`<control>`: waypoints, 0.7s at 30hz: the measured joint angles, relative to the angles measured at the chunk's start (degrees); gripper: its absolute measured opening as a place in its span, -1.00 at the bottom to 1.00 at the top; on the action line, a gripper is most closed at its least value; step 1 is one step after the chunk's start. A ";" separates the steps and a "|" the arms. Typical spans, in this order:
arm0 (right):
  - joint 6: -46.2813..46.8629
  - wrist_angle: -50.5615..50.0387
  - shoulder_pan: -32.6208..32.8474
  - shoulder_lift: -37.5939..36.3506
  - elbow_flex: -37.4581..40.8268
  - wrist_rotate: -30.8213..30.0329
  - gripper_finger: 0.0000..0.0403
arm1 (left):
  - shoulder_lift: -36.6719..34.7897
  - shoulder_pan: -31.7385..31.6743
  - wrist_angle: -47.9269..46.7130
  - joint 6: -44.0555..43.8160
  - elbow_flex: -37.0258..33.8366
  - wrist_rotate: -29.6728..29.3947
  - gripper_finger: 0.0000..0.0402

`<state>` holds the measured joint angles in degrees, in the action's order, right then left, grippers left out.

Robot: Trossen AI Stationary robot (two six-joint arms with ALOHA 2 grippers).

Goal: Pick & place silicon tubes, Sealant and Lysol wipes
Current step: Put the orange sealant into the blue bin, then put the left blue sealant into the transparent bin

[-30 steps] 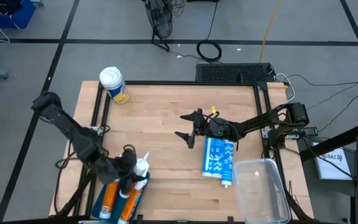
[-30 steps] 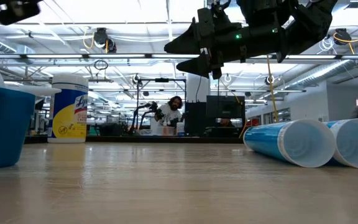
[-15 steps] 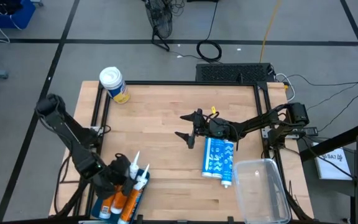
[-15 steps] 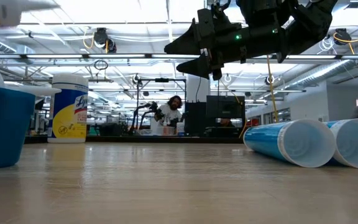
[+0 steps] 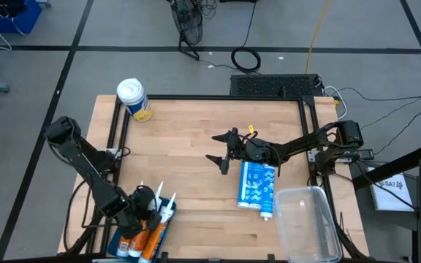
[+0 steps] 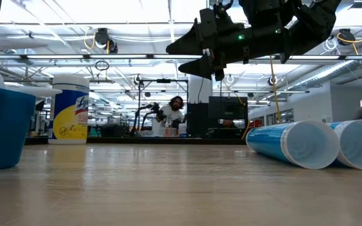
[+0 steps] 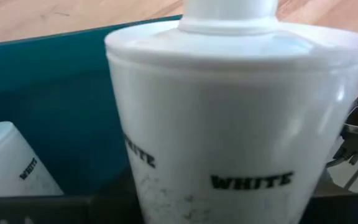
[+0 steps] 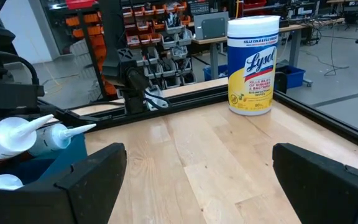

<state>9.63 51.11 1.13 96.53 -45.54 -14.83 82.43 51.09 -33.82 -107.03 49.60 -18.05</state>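
Note:
My left gripper should release the tube now, because the white-capped tube (image 7: 229, 124) is inside the bin's blue side (image 7: 61, 81) in the left wrist view.
My left gripper (image 5: 134, 210) is over the blue bin (image 5: 114, 239) at the table's near left corner, shut on a white-capped sealant tube (image 7: 229, 124) that fills the left wrist view. Other orange tubes (image 5: 154, 235) with white nozzles lie in the bin. My right gripper (image 5: 221, 151) hangs open and empty above the table's middle. Two blue silicone tubes (image 5: 256, 183) lie side by side on the wood just near of it. The Lysol wipes canister (image 5: 134, 98) stands upright at the far left corner. My left gripper holds the white-capped tube, whose shoulder (image 7: 229, 74) and nozzle base point up, out of the bin. The fingers and the place of contact are hidden behind the tube. The tube sits inside the bin's blue wall (image 7: 61, 93), beside another white tube end (image 7: 11, 162).
A clear plastic tub (image 5: 309, 223) stands at the near right corner, beside the blue tubes. Black frame rails (image 5: 210, 97) run along the table's edges. Bare wood lies between the canister, the bin and the blue tubes. A person (image 6: 175, 113) is far behind the table.
My left gripper has carried the tube toward the table's near left corner and down, into the blue bin beside the other tubes. My right arm has kept still.

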 joint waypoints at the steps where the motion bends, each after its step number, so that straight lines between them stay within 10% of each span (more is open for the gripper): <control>1: 0.00 -0.01 0.00 0.00 0.01 0.00 0.88 | 0.00 0.02 0.00 -0.01 -0.01 0.01 -0.04; 12: 0.15 -0.26 0.00 0.00 0.00 0.00 0.88 | -1.12 -0.18 0.05 2.08 0.00 0.70 0.92; 21: -0.85 -0.54 0.31 -1.03 0.02 1.60 0.88 | -10.31 -3.77 1.01 28.23 -0.01 -3.70 0.71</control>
<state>8.78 50.58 1.44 95.50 -45.52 -13.23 72.12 47.32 -32.81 -78.80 49.59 -21.75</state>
